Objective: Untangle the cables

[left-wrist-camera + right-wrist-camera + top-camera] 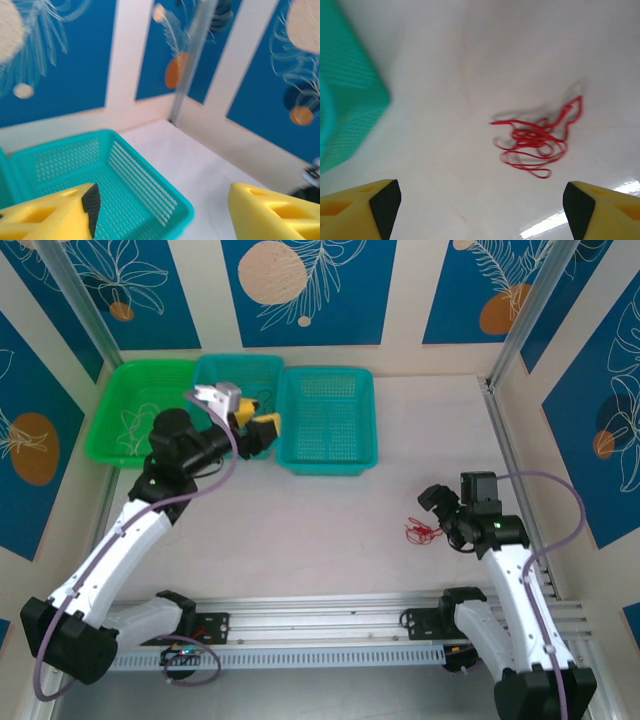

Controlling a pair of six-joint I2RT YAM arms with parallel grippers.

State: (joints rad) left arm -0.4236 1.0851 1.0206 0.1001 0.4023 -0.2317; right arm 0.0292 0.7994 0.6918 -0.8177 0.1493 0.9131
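Note:
The left gripper grabs the red cable by pieces at the edge of its tangle [411, 531] next, once my right gripper has picked it up from the table and brought it over.
A red cable [535, 142] lies in a loose tangle on the white table, also seen as the red cable [422, 531] from above. My right gripper [480, 210] hangs open just short of it, with nothing between its yellow fingers [360, 212]; from above the right gripper [436, 510] sits just right of the tangle. A thin whitish cable [137, 426] lies inside the green basket [108, 445]. My left gripper [258, 423] is raised over the middle teal basket [240, 368]. The left gripper [162, 215] is open and empty.
Three baskets stand in a row at the back left: green, teal, and a larger teal basket [328, 465], whose rim [165, 187] lies under my left fingers. A metal frame post [520, 320] and side walls bound the table. Bare tabletop [320, 530] spreads between the arms.

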